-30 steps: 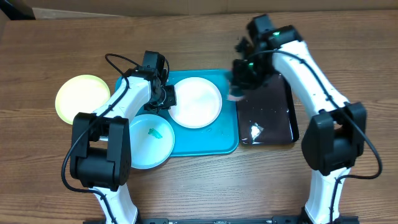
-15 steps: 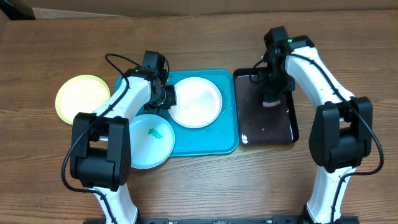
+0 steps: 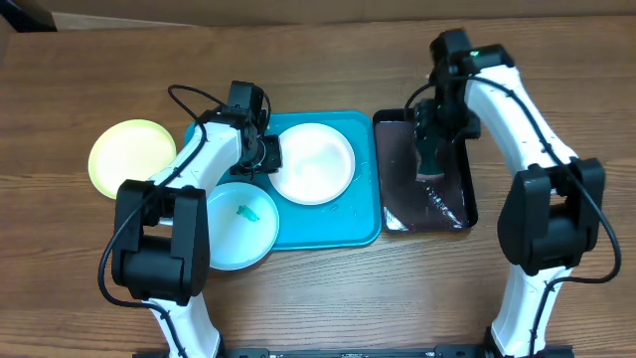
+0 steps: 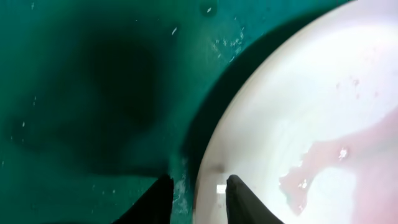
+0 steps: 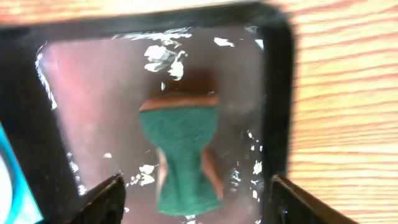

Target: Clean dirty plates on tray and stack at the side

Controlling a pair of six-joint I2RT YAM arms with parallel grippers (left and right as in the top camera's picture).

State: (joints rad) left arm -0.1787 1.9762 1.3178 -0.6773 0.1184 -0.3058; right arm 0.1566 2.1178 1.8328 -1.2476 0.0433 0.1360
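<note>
The white plate needs to be tipped to get the smear off and then stacked, so my left gripper should next grip the white plate's rim point(image 3: 273, 170) point(image 4: 200, 186) nearest the yellow-green plate and leave its opposite edge free.
The white plate point(image 3: 311, 162) lies on the turquoise tray point(image 3: 358, 224); a pink watery smear shows on the white plate point(image 4: 329, 168) in the left wrist view. My left gripper point(image 3: 268, 154) point(image 4: 199, 179) stands astride its left rim, slightly open, one finger over the tray and one over the plate. The light blue plate point(image 3: 238, 224), with a teal smear, overlaps the tray's lower left corner. The yellow-green plate point(image 3: 131, 156) sits on the table at the left. My right gripper point(image 3: 430, 159) point(image 5: 197, 180) hangs wide open over a green sponge point(image 5: 183, 146).
The sponge lies in the wet, glossy black tray point(image 3: 452, 214) right of the turquoise tray. In the right wrist view its raised black rim point(image 5: 277, 93) borders bare wooden table point(image 5: 348, 112). Both arms reach in from the near edge.
The right arm swung from the turquoise tray's edge to over the black tray, opened and let go of the sponge. The left jaws parted a little at the white plate's rim.
</note>
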